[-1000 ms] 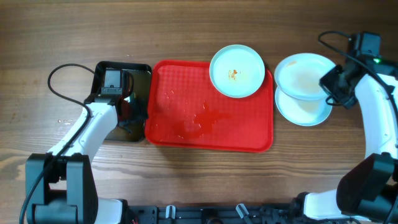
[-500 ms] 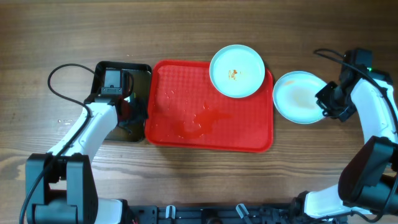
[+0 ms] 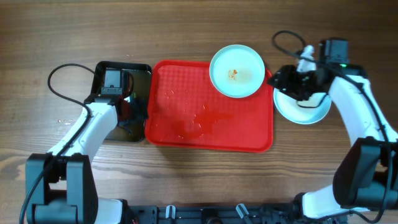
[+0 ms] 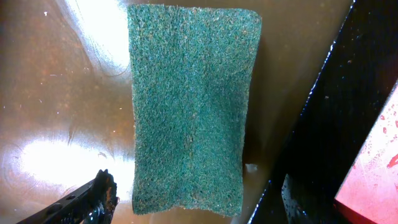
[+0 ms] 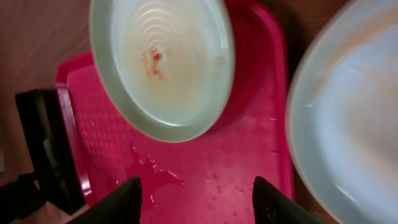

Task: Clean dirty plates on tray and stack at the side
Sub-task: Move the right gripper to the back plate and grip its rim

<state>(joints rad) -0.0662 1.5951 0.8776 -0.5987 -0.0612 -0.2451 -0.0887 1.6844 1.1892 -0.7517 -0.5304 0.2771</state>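
Observation:
Next, my left gripper grabs the green sponge (image 4: 189,106) by its near end (image 4: 188,191), across its long sides, and the sponge's far end stays free to wipe the plate.
A plate (image 3: 237,70) with small orange-red smears sits at the far right corner of the red tray (image 3: 205,124). In the right wrist view this plate (image 5: 163,62) lies ahead of my right gripper (image 5: 196,202), which hangs open and empty above the tray (image 5: 236,168). From overhead the right gripper (image 3: 278,78) hovers at the tray's right edge. Clean plates (image 3: 308,112) lie stacked on the table to the right, partly under that arm, and the top plate (image 5: 351,124) shows in the right wrist view. My left gripper (image 4: 196,199) stands open, with the near end of a green sponge (image 4: 189,106) between its fingers.
The small black tray (image 3: 106,70) left of the red tray holds the sponge in brownish water, and the left gripper (image 3: 127,106) is low over it. Wet patches and red specks (image 3: 202,121) lie in the middle of the red tray. Wood table surrounds both trays.
The right gripper lowered the plate it held onto the plate at the right, opened, and moved left to the tray's right edge. The left arm has not moved.

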